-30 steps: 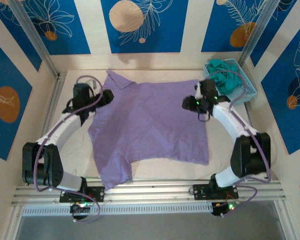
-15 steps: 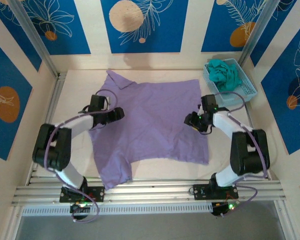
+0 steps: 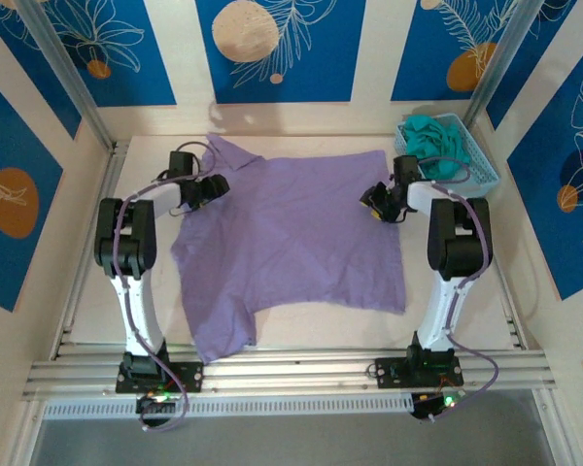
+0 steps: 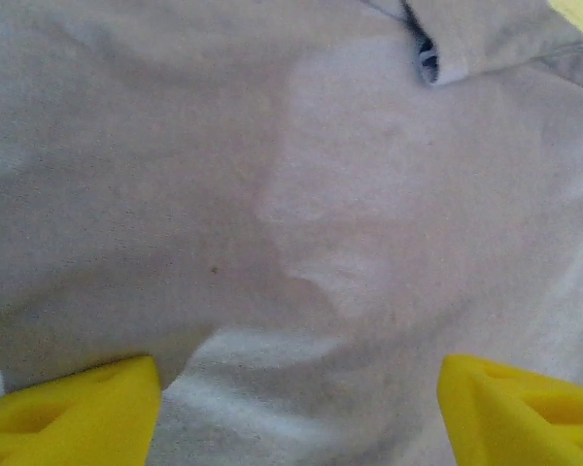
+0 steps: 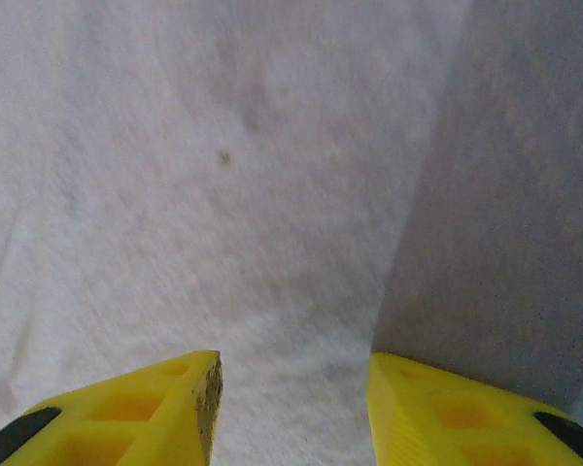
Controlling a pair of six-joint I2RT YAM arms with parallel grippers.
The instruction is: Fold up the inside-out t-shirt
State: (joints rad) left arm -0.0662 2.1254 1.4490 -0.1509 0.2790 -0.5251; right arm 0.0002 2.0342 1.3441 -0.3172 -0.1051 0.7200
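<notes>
Next, the right gripper grabs the t-shirt's near corner [image 3: 399, 307], opposite the collar end, to fold the t-shirt's near side in toward its middle.
The inside-out t-shirt [image 3: 291, 243], lavender, lies spread flat on the table, a folded-over sleeve at the far left and the other sleeve at the near left. My left gripper [image 3: 217, 186] rests low over its far-left shoulder area. In the left wrist view the left gripper [image 4: 301, 398] is open, its yellow fingertips [image 4: 78, 408] wide apart over rumpled t-shirt fabric [image 4: 321, 194], with a folded hem and a small label [image 4: 428, 63] beyond. My right gripper [image 3: 369, 201] sits at the shirt's far-right edge. In the right wrist view the right gripper [image 5: 291, 398] is open with a narrower gap, smooth t-shirt cloth [image 5: 223, 146] under it.
A light blue basket [image 3: 471, 173] holding a teal-green garment [image 3: 432, 136] stands at the far right corner, just beyond the right arm. Metal posts and patterned walls enclose the table [image 3: 155, 291]. Bare tabletop runs along the left side and the near edge.
Both grippers came down from above to just over the far part of the shirt. The right jaws have narrowed a little. The shirt lies as before.
</notes>
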